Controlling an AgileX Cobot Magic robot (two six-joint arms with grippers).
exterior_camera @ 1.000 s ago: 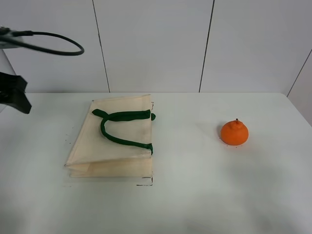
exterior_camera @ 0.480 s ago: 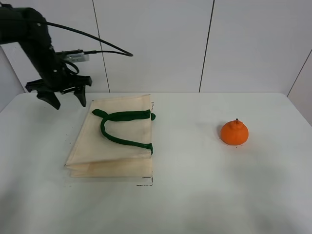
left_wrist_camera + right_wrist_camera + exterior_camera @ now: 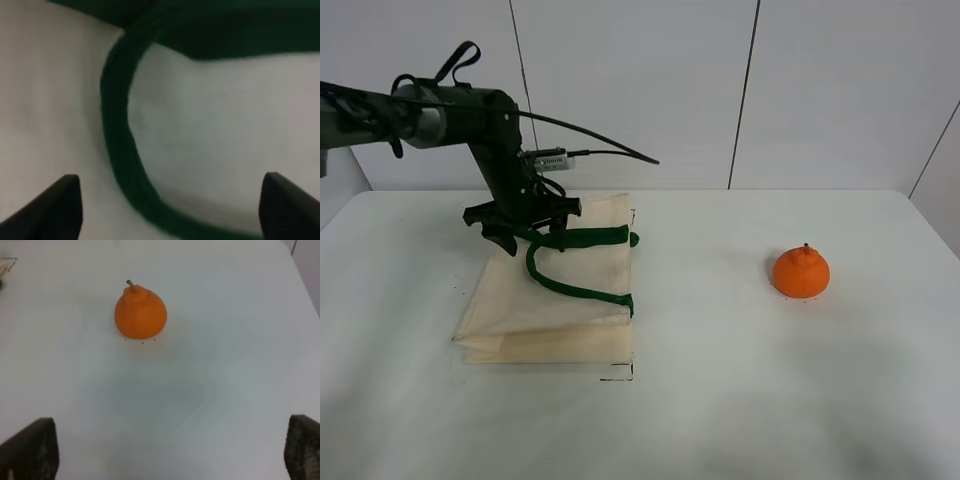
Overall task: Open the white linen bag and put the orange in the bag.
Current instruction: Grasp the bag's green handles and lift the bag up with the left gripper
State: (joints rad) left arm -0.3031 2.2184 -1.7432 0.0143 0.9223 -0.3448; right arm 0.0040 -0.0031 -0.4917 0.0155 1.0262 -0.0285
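The fingers of my left gripper are above the cream fabric (image 3: 575, 268) where the green handle lies, so it isn't time to close on the handle yet. I need to first lower my left gripper.
The white linen bag (image 3: 555, 300) lies flat and closed on the table, left of centre, with its dark green handles (image 3: 570, 240) on top. My left gripper (image 3: 531, 236) is open and low over the far end of the bag, at the handles. In the left wrist view its fingers (image 3: 60, 207) stand wide apart on either side of a curved green handle (image 3: 117, 150) lying on the cream fabric (image 3: 210, 130). The orange (image 3: 801, 271) sits alone on the right of the table. In the right wrist view my right gripper (image 3: 167, 455) is open and empty, well back from the orange (image 3: 140, 311).
The white table (image 3: 720, 400) has a panelled white wall behind it. A black cable (image 3: 600, 135) trails from the left arm above the bag. Small black corner marks (image 3: 620, 375) lie beside the bag's near edge.
The left arm has swung in from the far left and come down over the far end of the bag, its open gripper now at the green handles. Bag and orange have not moved.
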